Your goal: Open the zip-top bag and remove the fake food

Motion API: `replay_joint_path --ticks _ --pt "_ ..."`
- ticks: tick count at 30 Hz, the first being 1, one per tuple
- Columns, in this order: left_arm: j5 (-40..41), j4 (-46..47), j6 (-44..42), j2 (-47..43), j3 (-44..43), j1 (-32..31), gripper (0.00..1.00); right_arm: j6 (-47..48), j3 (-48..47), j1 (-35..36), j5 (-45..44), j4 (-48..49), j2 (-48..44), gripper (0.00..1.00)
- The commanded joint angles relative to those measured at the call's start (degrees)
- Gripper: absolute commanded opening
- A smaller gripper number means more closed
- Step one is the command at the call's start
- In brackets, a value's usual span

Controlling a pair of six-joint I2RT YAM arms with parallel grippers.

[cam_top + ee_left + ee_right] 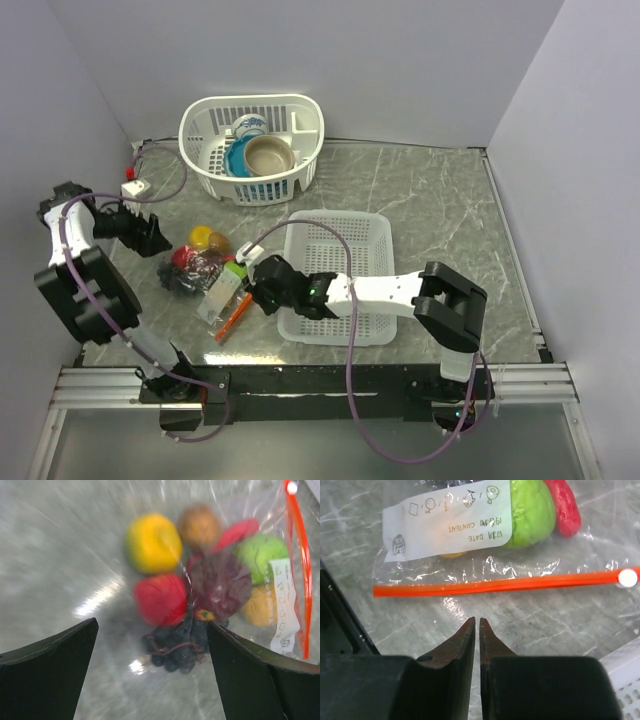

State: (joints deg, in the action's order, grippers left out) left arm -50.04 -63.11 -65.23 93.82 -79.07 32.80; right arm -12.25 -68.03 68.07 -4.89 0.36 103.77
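The left gripper pinches the zip-top bag's clear closed end, opposite the orange-red zip strip (pixel 495 584), next. This leaves the bag's opening free for removing food.
The zip-top bag (pixel 212 272) lies flat on the table, holding the fake food. The left wrist view shows a yellow fruit (pixel 152 542), a red apple (pixel 160 598), dark grapes (pixel 172 647) and a green lime (pixel 260 552) inside it. My left gripper (pixel 152 238) is open and empty, left of the bag; its fingers (pixel 50 665) frame the grapes. My right gripper (pixel 475 622) is shut and empty, tips just short of the orange-red zip strip (pixel 495 584). The white slider (pixel 626 577) sits at the strip's right end. The lime (pixel 532 512) and red chili (pixel 563 507) lie behind the strip.
A flat white mesh basket (pixel 345 240) stands right of the bag, under my right arm. A rounded white basket (pixel 200 125) at the back holds a blue bowl (pixel 238 160) and a beige bowl (pixel 270 155). The cable and white wrist (pixel 133 188) camera at the far left are part of my left arm.
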Motion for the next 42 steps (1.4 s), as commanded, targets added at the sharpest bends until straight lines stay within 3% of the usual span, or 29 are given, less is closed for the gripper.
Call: replay_joint_path --ticks 1,9,15,18,19,21,27,28,31,34,35,36,38,42 --pt "-1.99 1.40 1.31 1.54 3.03 -0.18 0.97 -2.95 -0.43 2.15 -10.41 2.10 -0.85 0.14" --pt "2.40 10.36 6.43 1.54 6.38 -4.40 0.97 -3.92 -4.38 2.15 -9.18 2.81 7.31 0.17" --pt "3.28 12.66 6.52 1.45 8.75 -6.07 0.97 -3.22 -8.69 1.98 -9.70 2.19 11.89 0.30" --pt "5.20 15.29 7.31 0.84 10.77 -7.30 0.81 -2.43 -10.62 1.62 -9.44 1.14 13.65 0.34" --pt "6.09 16.00 7.75 0.75 11.47 -8.53 0.70 -2.25 -11.24 1.62 -9.79 0.44 13.92 0.35" --pt "8.63 16.62 8.19 0.75 11.92 -9.50 0.62 -2.08 -11.25 1.62 -9.97 -0.10 13.49 0.41" --pt "10.31 17.41 8.46 2.23 12.45 -10.21 0.33 -2.08 -3.44 1.62 -12.95 2.45 3.66 0.40" --pt "10.66 16.97 7.85 2.68 12.19 -10.21 0.24 -1.38 -2.73 1.62 -13.30 2.45 2.42 0.40" --pt "11.02 15.13 6.97 4.18 11.39 -10.21 0.08 -0.06 -2.19 1.62 -14.62 0.26 -0.31 0.40" --pt "11.98 15.91 6.87 3.92 12.09 -10.12 0.01 0.38 -2.90 2.06 -16.03 -2.29 -2.16 0.42" --pt "12.33 16.44 6.96 3.65 12.53 -10.12 0.01 0.39 -3.33 2.24 -16.64 -2.82 -2.43 0.45" --pt "12.60 16.70 6.96 3.13 13.23 -10.12 0.01 0.21 -5.43 2.41 -17.26 -4.82 -1.91 0.57" --pt "13.12 17.84 6.78 2.86 14.02 -10.21 0.01 -0.58 -8.51 3.11 -17.70 -8.16 -0.59 1.00" --pt "16.80 20.92 6.35 2.77 16.92 -9.51 0.01 -10.22 -13.44 3.03 -15.69 -8.01 2.58 1.00"
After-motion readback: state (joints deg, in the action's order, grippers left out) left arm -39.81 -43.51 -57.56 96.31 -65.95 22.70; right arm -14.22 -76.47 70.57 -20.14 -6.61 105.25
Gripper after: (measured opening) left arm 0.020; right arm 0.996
